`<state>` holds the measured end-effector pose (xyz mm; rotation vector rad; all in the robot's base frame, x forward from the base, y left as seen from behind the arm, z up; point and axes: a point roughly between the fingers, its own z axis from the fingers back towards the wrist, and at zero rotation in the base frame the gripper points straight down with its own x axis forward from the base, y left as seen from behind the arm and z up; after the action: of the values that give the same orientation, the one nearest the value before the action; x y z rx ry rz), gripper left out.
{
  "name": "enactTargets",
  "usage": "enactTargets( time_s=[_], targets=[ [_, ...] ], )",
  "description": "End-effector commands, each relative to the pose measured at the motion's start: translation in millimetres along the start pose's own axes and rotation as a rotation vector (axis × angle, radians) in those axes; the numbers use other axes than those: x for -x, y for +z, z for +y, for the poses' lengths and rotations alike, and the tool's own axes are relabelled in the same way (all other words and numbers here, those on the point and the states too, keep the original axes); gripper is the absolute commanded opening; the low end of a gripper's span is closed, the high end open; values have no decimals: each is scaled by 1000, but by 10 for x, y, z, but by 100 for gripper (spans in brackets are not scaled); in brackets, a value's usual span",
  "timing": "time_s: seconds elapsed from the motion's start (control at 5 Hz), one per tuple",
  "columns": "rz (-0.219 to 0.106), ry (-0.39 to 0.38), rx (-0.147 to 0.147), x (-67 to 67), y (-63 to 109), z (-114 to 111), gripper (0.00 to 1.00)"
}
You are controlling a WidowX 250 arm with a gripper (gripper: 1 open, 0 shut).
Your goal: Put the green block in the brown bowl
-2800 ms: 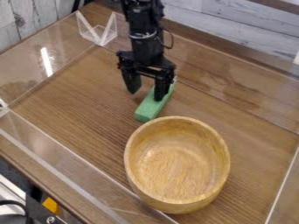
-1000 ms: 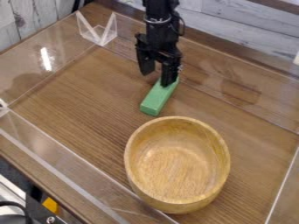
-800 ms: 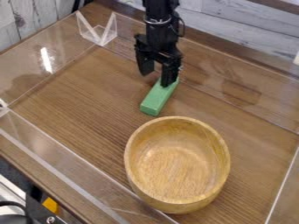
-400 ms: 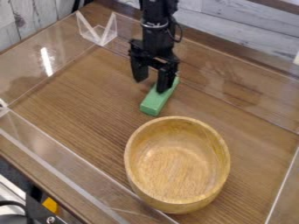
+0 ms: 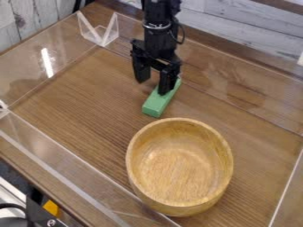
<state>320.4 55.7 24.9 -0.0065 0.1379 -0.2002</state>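
My gripper is to take hold of the green block (image 5: 157, 101) by its far end next, so that it can put the block in the brown bowl.
The green block (image 5: 157, 101) lies flat on the wooden table, just beyond the far rim of the brown bowl (image 5: 135, 147), which stands empty at the front. My gripper (image 5: 155, 80) hangs over the block's far end, pointing down. Its black fingers (image 5: 140, 74) are open and spread on either side of that end. Nothing is held between them. The block's far tip is partly hidden behind the fingers.
Clear acrylic walls (image 5: 48, 133) fence the table on the left and front. A transparent folded stand (image 5: 97, 28) sits at the back left. White planks form the back wall. Bare wood lies left of the block and right of the gripper.
Over the last second my gripper has shifted slightly left and toward the front, staying open. The block and the bowl have not moved in that time.
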Motion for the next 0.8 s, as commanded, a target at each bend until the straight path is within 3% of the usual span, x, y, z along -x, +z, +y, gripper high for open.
enactTargets(
  time_s=[0.0,0.6],
  targets=[
    [45,-64,-9,81,-127,-58,100],
    [69,-123,-7,47,-225,-197,100]
  ],
)
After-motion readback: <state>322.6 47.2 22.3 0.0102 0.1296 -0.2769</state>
